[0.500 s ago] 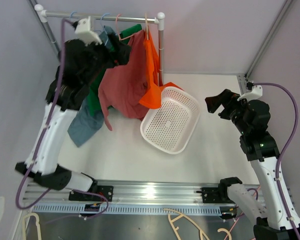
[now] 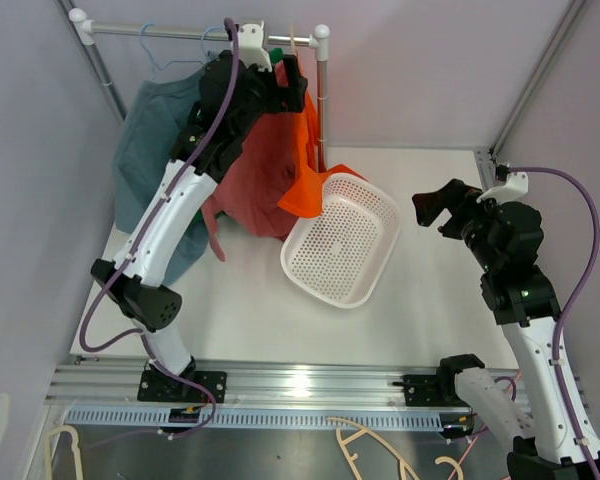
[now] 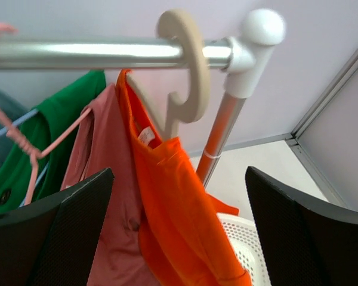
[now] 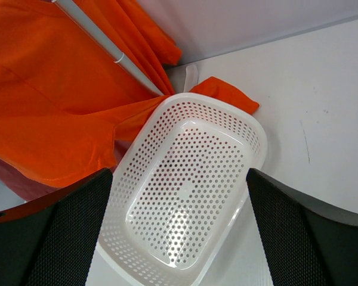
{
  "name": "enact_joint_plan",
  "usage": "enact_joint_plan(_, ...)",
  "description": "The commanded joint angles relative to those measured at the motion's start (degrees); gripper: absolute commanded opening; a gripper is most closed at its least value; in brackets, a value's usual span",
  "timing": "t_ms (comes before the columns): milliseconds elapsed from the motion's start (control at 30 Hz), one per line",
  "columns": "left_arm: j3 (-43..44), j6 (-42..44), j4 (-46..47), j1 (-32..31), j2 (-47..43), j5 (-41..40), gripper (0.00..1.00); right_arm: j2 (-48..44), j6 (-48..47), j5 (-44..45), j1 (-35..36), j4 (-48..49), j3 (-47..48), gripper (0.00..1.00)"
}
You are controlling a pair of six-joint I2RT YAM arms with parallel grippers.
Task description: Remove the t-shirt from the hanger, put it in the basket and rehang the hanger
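Note:
My left gripper is to grab the beige hanger next at its neck below the hook (image 2: 294, 51), which leaves the orange t-shirt (image 2: 307, 150) free to remove.
An orange t-shirt (image 2: 307, 150) (image 3: 179, 202) hangs on a beige hanger (image 2: 293, 45) (image 3: 185, 65) at the right end of the metal rail (image 3: 77, 50), beside the rack's post (image 2: 322, 100). Its lower hem drapes onto the basket's edge. My left gripper (image 2: 290, 88) (image 3: 179, 179) is up at the rail, open, facing the orange t-shirt's collar area with nothing between its fingers. My right gripper (image 2: 435, 210) (image 4: 179, 179) hovers open over the table on the right, looking down at the basket.
A white perforated basket (image 2: 380, 200) (image 4: 256, 137) lies tilted below the orange shirt. On the same rail hang a dull red shirt (image 2: 250, 185) (image 3: 107, 179) on a pink hanger (image 3: 24, 143), a green shirt (image 3: 65, 113) and a teal shirt (image 2: 150, 140).
My left arm has swung right along the rail, from in front of the teal and green shirts to the orange t-shirt. The right arm has stayed put.

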Motion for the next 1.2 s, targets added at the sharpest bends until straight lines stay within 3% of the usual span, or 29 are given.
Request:
enact_joint_plan(0, 3.3, 6.6, 8.3, -2.4, 1.3, -1.0, 0.99, 0.0, -1.0, 1.0, 0.2, 2.8, -0.3, 0.99)
enact_joint_plan(167, 8.0, 9.0, 12.2, -3.3, 7.1, -4.5, 0.98, -0.3, -1.0, 0.9, 0.1, 3.1, -0.1, 1.00)
enact_joint_plan(300, 10.7, 11.8, 15.9, -3.6, 12.3, -8.1, 0.82, -0.7, -0.9, 0.5, 0.2, 2.7, 0.2, 1.00)
enact_joint_plan(433, 13.3, 13.3, 16.6, -3.6, 15.5, -14.7, 0.82, -1.4, -1.0, 0.0, 0.2, 1.7, 0.4, 0.99)
enact_joint_plan(533, 13.2, 14.0, 18.4, -3.6, 16.2, -17.5, 0.76, -2.3, -1.2, 0.3, 0.3, 1.1, 0.5, 1.00)
enact_joint_plan(667, 13.4, 14.1, 20.8, -3.3, 16.8, -19.4, 0.54, -2.6, -1.9, 0.8, 0.1, 0.0, 0.8, 1.00)
enact_joint_plan(767, 14.8, 13.1, 20.2, -3.0, 17.2, -20.2, 0.23, -2.6, -2.4, 0.8, 0.1, -0.3, 0.8, 1.00)
enact_joint_plan(867, 16.2, 10.9, 18.6, -1.8, 17.2, -18.8, 0.01, -2.6, -2.4, 0.7, 0.1, -0.3, 0.7, 0.99)
enact_joint_plan(1000, 19.9, 6.6, 13.7, 1.3, 17.2, -12.5, 0.01, -2.2, -2.3, -0.1, 0.0, -0.3, 0.4, 1.00)
enact_joint_plan(1167, 17.3, 6.2, 13.0, 2.1, 11.6, -6.2, 0.01, -0.8, -1.4, -2.9, 0.1, 0.8, 0.2, 1.00)
